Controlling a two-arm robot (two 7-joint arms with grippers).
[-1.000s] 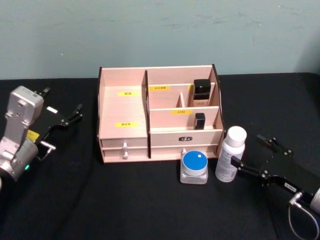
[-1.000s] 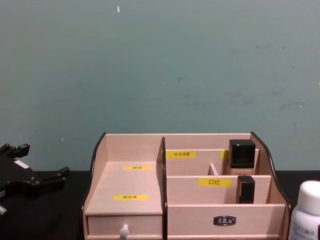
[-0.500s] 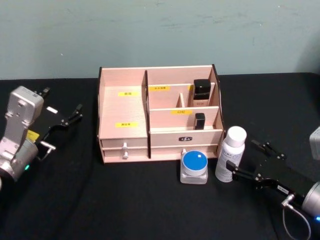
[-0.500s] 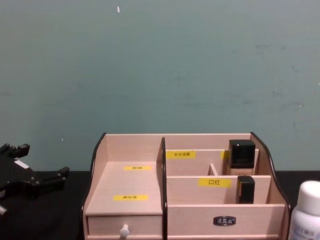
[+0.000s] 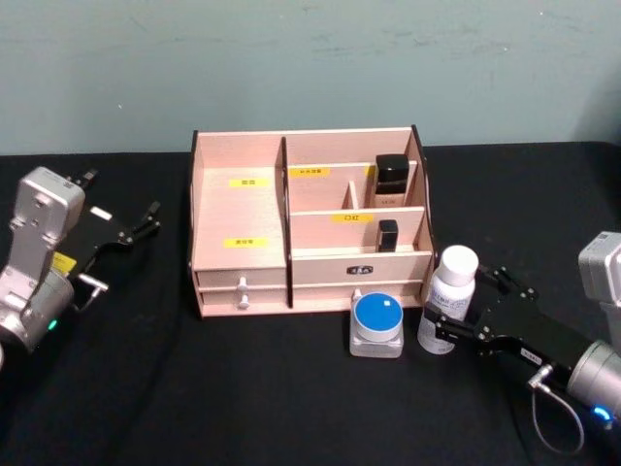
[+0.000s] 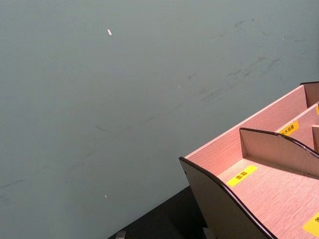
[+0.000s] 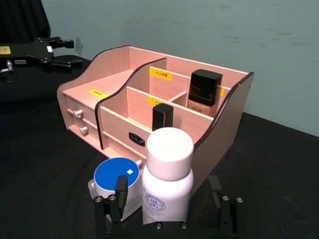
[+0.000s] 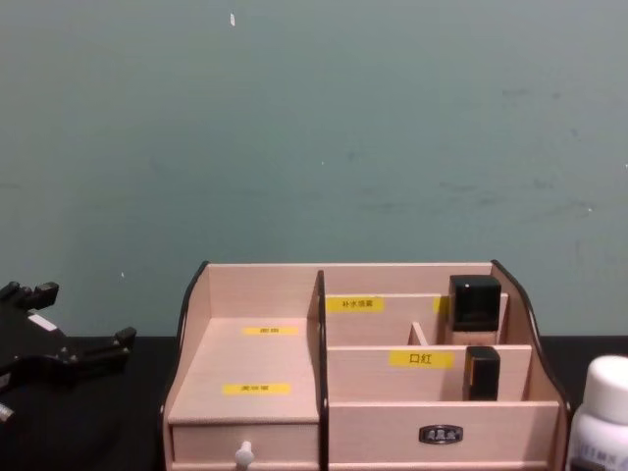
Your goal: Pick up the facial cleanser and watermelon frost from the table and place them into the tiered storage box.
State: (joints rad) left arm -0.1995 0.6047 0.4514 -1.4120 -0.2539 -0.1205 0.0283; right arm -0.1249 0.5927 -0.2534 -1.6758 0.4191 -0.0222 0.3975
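The facial cleanser needs to stand upright in the tiered storage box point(image 7: 144, 94), so the robot's right gripper will grab it by its upper body point(image 7: 166, 203), below the cap, next.
The facial cleanser point(image 5: 450, 297), a white bottle with a white cap, stands upright in front of the right end of the tiered storage box point(image 5: 238, 209). Beside it on its left sits the watermelon frost point(image 5: 377, 323), a clear jar with a round blue lid. My right gripper point(image 5: 466, 299) is open, one finger on each side of the bottle's lower body with a small gap at each. The right wrist view shows the bottle point(image 7: 167, 174) between the fingers point(image 7: 119, 199) and the jar point(image 7: 115, 181) next to it. My left gripper point(image 5: 123, 194) rests open to the left of the box.
A tall black-capped bottle point(image 5: 391, 180) and a small black tube point(image 5: 388, 234) occupy the box's right compartments. The box's left shelves point(image 8: 245, 358) are bare. A black cloth covers the table, and a teal wall rises behind it.
My right gripper has slid in toward the white bottle, from beside it to straddling it. The left arm, box, bottle and jar have not moved.
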